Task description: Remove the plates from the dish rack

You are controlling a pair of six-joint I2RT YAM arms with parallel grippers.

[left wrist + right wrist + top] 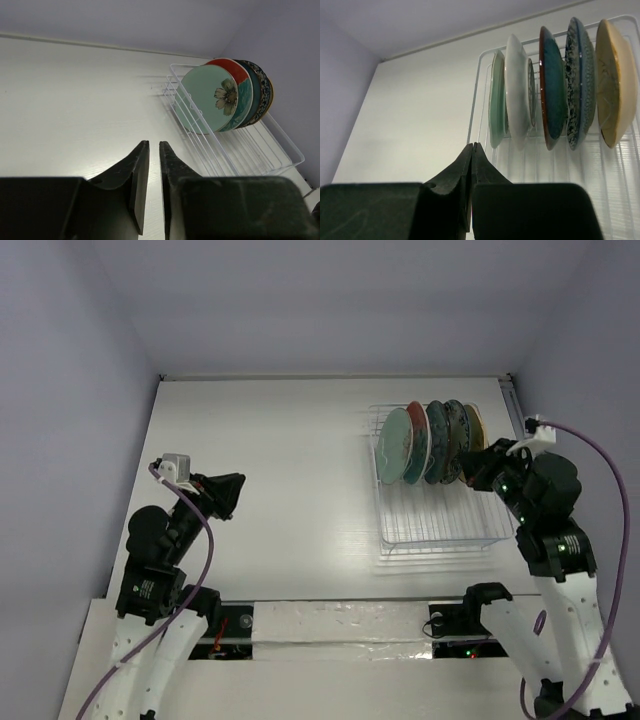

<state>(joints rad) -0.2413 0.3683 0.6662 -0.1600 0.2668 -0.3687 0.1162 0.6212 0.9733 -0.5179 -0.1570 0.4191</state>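
I would leave every plate in the rack if I lifted my right gripper now. The gripper's fingers are shut and empty, and they don't reach the plates' rims.
The white wire dish rack lies at the right of the table. Five plates stand on edge at its far end: mint green with a flower, red, teal, blue-white patterned and tan. My right gripper is shut and empty, just near of the tan and patterned plates over the rack. In the right wrist view its tips point at the rack's left rim, below the mint plate. My left gripper hovers over bare table at the left, its jaws a narrow slit apart and empty.
Pale walls close the table at the back and both sides. The near half of the rack holds nothing. A purple cable loops beside the right arm. The white table lies between the arms.
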